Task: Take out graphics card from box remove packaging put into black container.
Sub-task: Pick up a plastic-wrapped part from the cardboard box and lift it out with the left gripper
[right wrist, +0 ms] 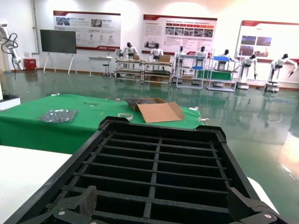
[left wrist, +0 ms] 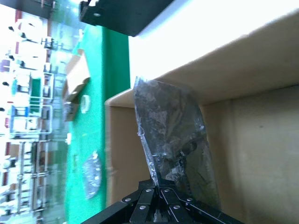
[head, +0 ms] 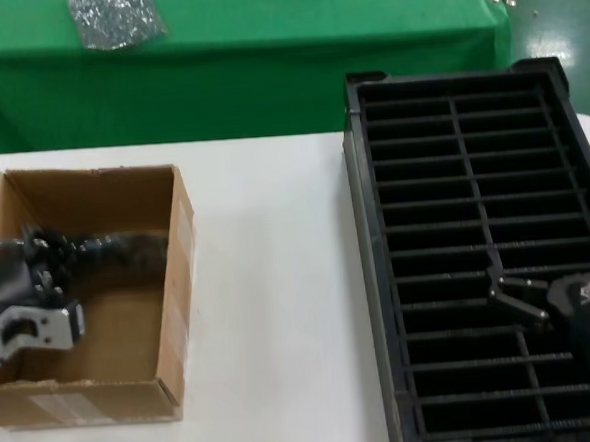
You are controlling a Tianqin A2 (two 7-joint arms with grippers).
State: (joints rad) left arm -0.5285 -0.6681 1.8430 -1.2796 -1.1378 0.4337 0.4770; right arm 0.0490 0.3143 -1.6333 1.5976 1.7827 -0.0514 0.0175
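Note:
Next, my right gripper grabs the graphics card's metal bracket end, to get the graphics card out of the card's packaging bag.
The brown cardboard box stands open on the left of the white table. My left gripper is inside it, shut on one end of the grey speckled packaging bag. In the left wrist view the gripper pinches the bag's edge, and the bag stands out from the fingers along the box wall. A dark shape shows inside the bag; the graphics card itself is not clearly visible. The black container stands on the right. My right gripper hovers open and empty over its near rows.
A green-clothed table runs along the back, with a similar silvery bag on it. An open cardboard box with its flap out also stands there. White tabletop separates box and container.

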